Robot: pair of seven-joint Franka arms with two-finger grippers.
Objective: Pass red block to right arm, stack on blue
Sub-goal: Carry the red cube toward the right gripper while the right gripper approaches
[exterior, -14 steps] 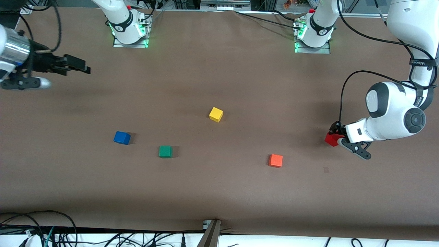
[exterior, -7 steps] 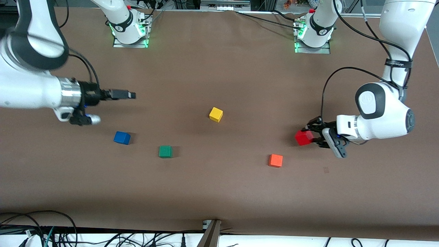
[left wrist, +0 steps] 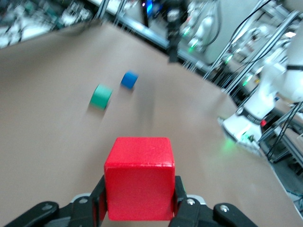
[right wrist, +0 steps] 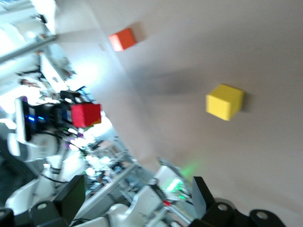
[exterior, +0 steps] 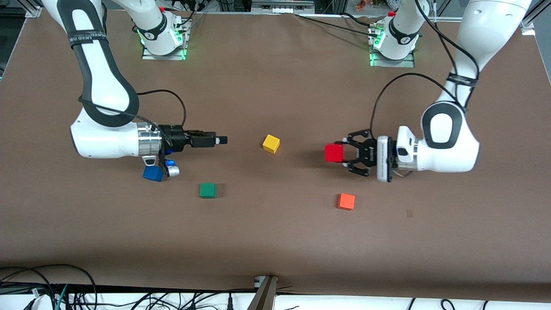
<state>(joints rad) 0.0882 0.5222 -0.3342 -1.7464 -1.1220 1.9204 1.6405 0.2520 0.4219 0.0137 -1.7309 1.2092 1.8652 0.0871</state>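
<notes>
The loose end of the block sticks out, and my left gripper's fingers cover one end of the red block (exterior: 333,153), so my right gripper should grab the block by that loose end next.
My left gripper (exterior: 341,153) is shut on the red block (exterior: 333,153) and holds it up over the table, between the yellow and orange cubes. In the left wrist view the red block (left wrist: 139,184) sits between the two black fingers (left wrist: 98,198). My right gripper (exterior: 218,140) is open and empty, lying level and pointing at the red block from the right arm's end. In the right wrist view its fingers (right wrist: 71,196) stand wide apart, with the red block (right wrist: 85,114) some way off. The blue cube (exterior: 152,173) lies on the table, partly covered by the right wrist.
A yellow cube (exterior: 271,143) lies on the table between the two grippers. A green cube (exterior: 207,190) lies beside the blue one, nearer the front camera. An orange cube (exterior: 346,201) lies nearer the front camera than the left gripper. Both arm bases (exterior: 163,34) stand at the table's top edge.
The left gripper has carried the red block toward the right arm's end of the table and turned level. The right arm has swung in toward the middle, over the blue cube.
</notes>
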